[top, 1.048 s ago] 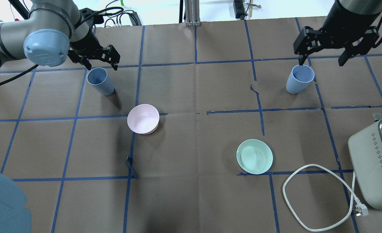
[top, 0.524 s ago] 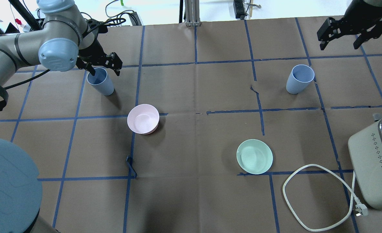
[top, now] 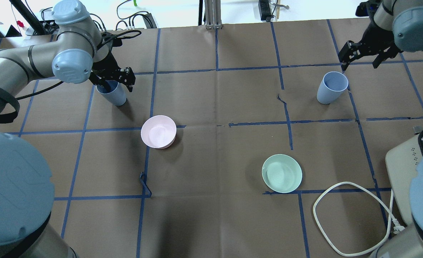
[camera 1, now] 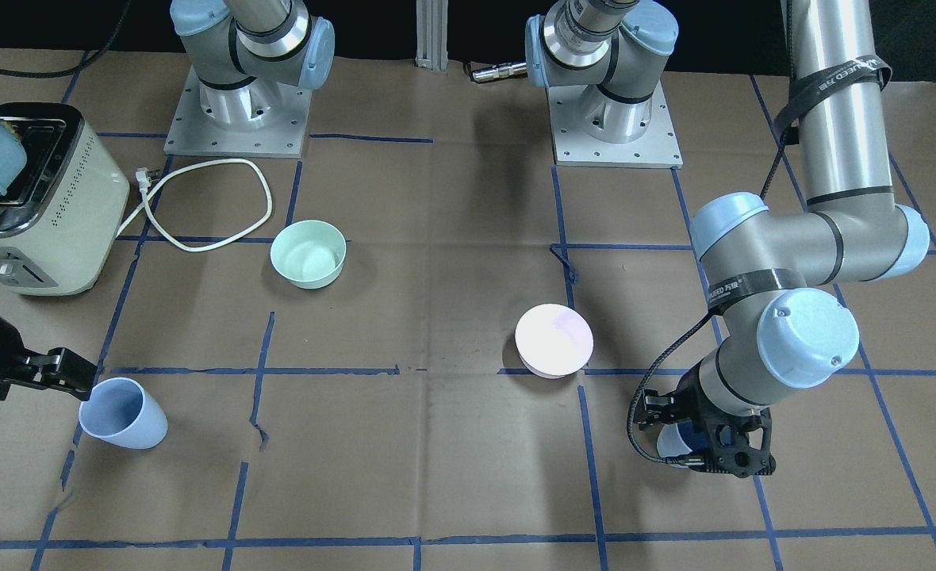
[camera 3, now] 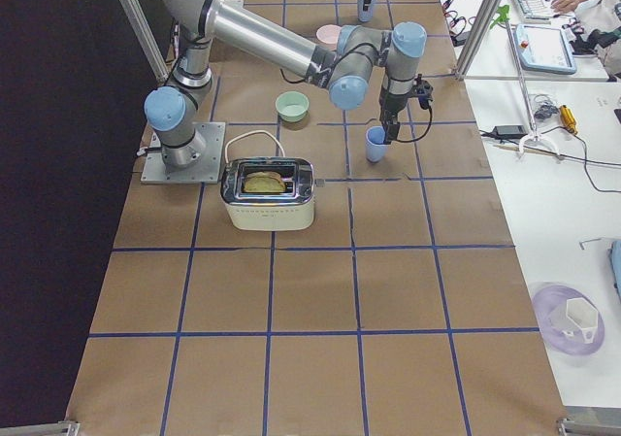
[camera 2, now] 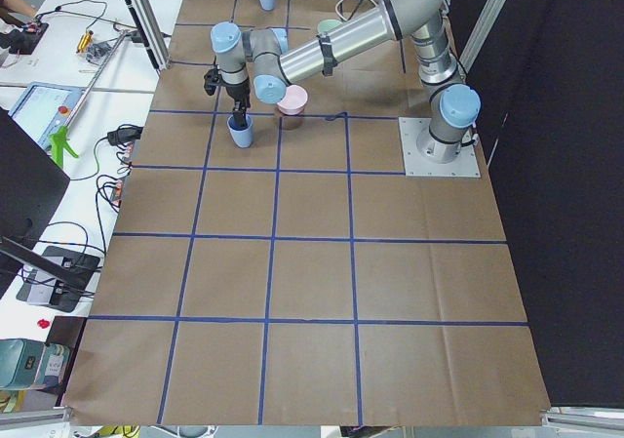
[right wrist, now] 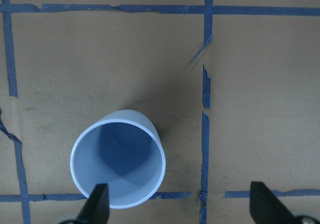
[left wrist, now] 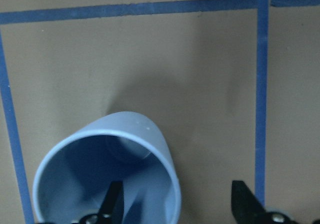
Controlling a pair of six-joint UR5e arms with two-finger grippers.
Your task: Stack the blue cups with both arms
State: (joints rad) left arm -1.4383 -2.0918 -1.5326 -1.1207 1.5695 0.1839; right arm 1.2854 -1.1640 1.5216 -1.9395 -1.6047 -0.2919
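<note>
The right gripper reaches the free-standing blue cup next and grabs it by its rim (camera 1: 113, 381) to stack it into the other blue cup (camera 1: 676, 443).
Two pale blue cups stand upright on the brown table. The left cup (top: 114, 95) sits under my left gripper (top: 115, 81). That gripper is open and straddles the rim, one finger inside and one outside, as the left wrist view shows for cup (left wrist: 107, 176) and gripper (left wrist: 177, 204). The front view shows this cup (camera 1: 677, 446) mostly hidden by the gripper (camera 1: 710, 448). The right cup (top: 331, 87) stands free. My right gripper (top: 360, 61) is open just behind and above it. In the right wrist view one finger overlaps the rim of the cup (right wrist: 117, 159).
A pale pink bowl (top: 158, 131) sits left of centre and a mint-green bowl (top: 281, 173) right of centre. A cream toaster (top: 407, 168) with a looped white cable (top: 351, 218) stands at the near right edge.
My left gripper has come down onto the left cup, one finger now inside the rim. My right gripper came down and sideways towards the right cup. Both stay open.
</note>
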